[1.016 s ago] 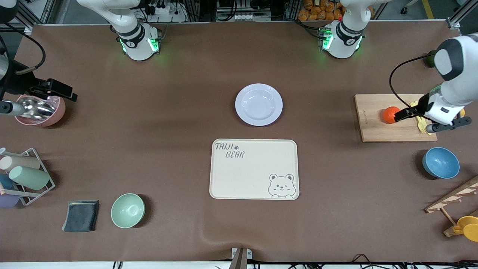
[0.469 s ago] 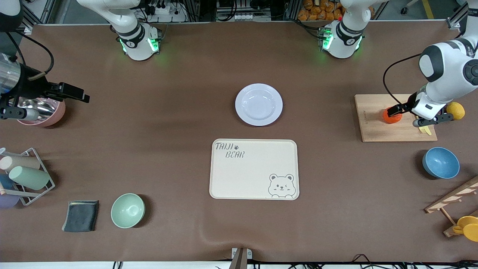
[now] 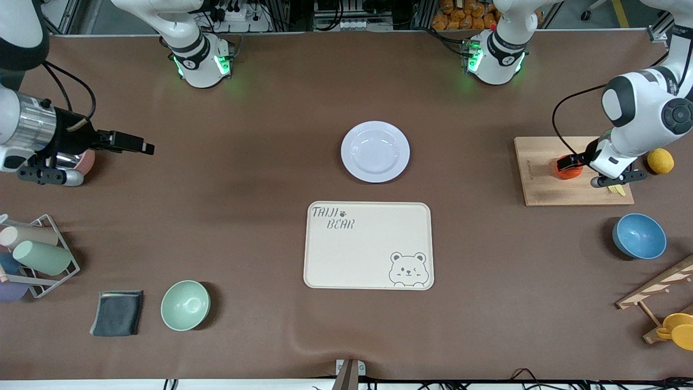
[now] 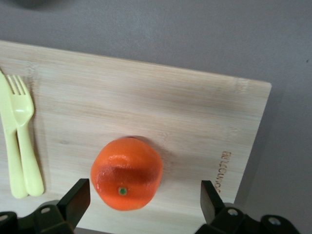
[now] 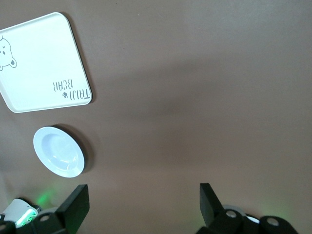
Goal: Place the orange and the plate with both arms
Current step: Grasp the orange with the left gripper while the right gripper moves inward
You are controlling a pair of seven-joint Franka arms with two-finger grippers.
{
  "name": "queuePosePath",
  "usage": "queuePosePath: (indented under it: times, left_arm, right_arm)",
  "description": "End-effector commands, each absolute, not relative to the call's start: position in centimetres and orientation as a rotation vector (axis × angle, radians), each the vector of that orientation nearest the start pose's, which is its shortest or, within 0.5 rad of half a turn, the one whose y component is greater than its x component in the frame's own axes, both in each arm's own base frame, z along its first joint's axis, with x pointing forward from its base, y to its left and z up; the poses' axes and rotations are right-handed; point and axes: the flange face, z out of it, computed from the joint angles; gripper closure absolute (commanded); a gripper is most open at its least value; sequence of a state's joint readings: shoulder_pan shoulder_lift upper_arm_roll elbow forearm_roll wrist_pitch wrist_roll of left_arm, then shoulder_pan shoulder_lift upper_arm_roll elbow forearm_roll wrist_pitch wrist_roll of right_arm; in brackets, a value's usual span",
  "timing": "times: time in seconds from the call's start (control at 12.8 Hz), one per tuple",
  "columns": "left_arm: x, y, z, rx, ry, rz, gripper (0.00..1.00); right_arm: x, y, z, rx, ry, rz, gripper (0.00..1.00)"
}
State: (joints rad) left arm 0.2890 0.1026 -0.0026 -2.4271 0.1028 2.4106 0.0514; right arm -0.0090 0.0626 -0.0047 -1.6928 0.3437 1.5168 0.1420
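My left gripper is not ready to close on the orange yet and needs to go lower first. Its fingers stop short of the orange's middle (image 4: pixel 126 170) in the left wrist view, above the board (image 4: pixel 195 107).
The orange (image 3: pixel 564 173) sits on a wooden cutting board (image 3: pixel 541 187) at the left arm's end of the table. My left gripper (image 3: pixel 571 161) is low over it and open. In the left wrist view the orange (image 4: pixel 126 173) lies between the two fingers, closer to one, and my left gripper (image 4: pixel 143 202) does not touch it. The pale lavender plate (image 3: pixel 375 151) lies at the table's middle, farther from the front camera than the bear tray. My right gripper (image 3: pixel 135 145) is open and empty over bare table beside a pink bowl. The right wrist view shows the plate (image 5: pixel 58 152) well away from my right gripper (image 5: pixel 141 204).
The cream bear tray (image 3: pixel 368 246) lies near the plate. A yellow fork and knife (image 4: pixel 19 146) lie on the board beside the orange, a lemon (image 3: pixel 660 161) next to the board. Blue bowl (image 3: pixel 639 235), pink bowl (image 3: pixel 85 161), green bowl (image 3: pixel 185 305), cup rack (image 3: pixel 32 254), dark cloth (image 3: pixel 116 313).
My left gripper has come down toward the orange. My right gripper has moved off the pink bowl toward the table's middle.
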Motion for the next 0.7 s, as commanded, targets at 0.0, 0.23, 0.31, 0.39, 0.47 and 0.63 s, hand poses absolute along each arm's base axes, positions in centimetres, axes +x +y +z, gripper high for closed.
queuePosePath:
  times: [0.0, 0.23, 0.31, 0.39, 0.47, 0.63]
  left_arm:
    - [45.5, 14.9, 24.2, -3.05, -0.167, 0.193, 0.0]
    - [45.3, 15.1, 23.6, -3.047, -0.161, 0.21, 0.0]
    - [45.2, 15.1, 23.1, -3.049, -0.16, 0.226, 0.0]
    - [45.2, 15.3, 22.8, -3.05, -0.166, 0.233, 0.0]
    - [45.1, 15.3, 22.6, -3.05, -0.164, 0.236, 0.0]
    - [45.1, 15.2, 21.8, -3.053, -0.162, 0.254, 0.0]
  right_arm:
    - [55.2, 3.4, 51.7, -2.667, 0.312, 0.377, 0.0]
    - [54.9, 4.3, 49.1, -2.584, 0.355, 0.39, 0.0]
    - [54.7, 4.6, 48.4, -2.556, 0.369, 0.395, 0.0]
    - [54.6, 4.7, 47.6, -2.519, 0.389, 0.408, 0.0]
    - [54.4, 5.0, 47.0, -2.473, 0.408, 0.416, 0.0]
    - [54.1, 5.6, 45.1, -2.439, 0.445, 0.416, 0.0]
